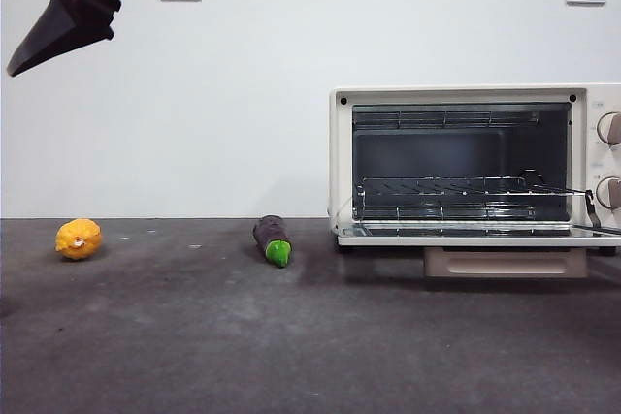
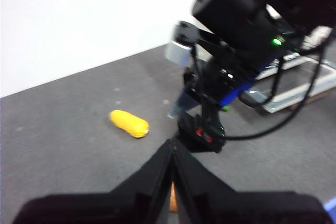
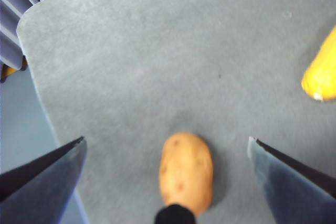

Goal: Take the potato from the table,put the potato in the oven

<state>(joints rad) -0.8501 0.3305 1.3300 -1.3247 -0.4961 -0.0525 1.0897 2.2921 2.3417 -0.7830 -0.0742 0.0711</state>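
Observation:
I should next grab the orange-brown potato by its long sides with my right gripper, so that I can put the potato in the oven.
The potato (image 3: 186,174), a smooth orange-brown lump, lies on the grey table (image 3: 157,51) near one of its edges. My right gripper (image 3: 166,139) hangs above it, open wide, with one jaw on either side and neither touching. The front view does not show the potato. The cream oven (image 1: 340,162) stands at the right with its door (image 1: 475,232) folded down and a wire rack (image 1: 456,186) inside. My left gripper (image 2: 172,148) is shut and faces the right arm (image 2: 231,51); a thin orange sliver shows through its slit. A black gripper tip (image 1: 63,21) shows at the top left.
A small yellow lumpy fruit (image 1: 79,238) (image 2: 128,123) (image 3: 321,74) lies at the left of the table. A dark purple eggplant (image 1: 273,238) with a green tip lies mid-table, left of the oven. The table's edge (image 3: 37,93) runs close to the potato.

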